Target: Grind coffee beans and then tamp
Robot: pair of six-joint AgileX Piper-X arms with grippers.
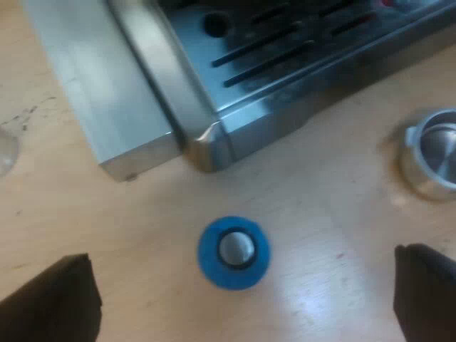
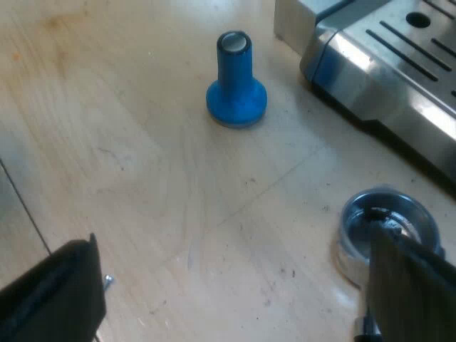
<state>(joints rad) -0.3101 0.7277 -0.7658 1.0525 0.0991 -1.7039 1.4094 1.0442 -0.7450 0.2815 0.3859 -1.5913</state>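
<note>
I need to pick up the blue tamper by its upright handle (image 1: 236, 249) with my left gripper next, as it stands free on the table and my left gripper is open and empty.
A blue tamper (image 1: 234, 251) stands upright on the wooden table, close to the corner of the espresso machine's drip tray (image 1: 214, 135). My left gripper (image 1: 239, 306) hangs above it, open, its fingers wide apart with the tamper between them and lower down. The metal holder's round basket (image 1: 431, 153) rests on the table near the tray. In the right wrist view the tamper (image 2: 235, 75) stands farther off. My right gripper (image 2: 235, 299) is open, and one finger (image 2: 413, 285) overlaps the edge of the holder's basket (image 2: 385, 217). The holder's handle is partly hidden.
The machine's steel drip tray with dark slots (image 2: 399, 64) borders the work area beside the tamper and the holder. A bare stretch of wooden table (image 2: 142, 164) lies between the tamper and my right gripper.
</note>
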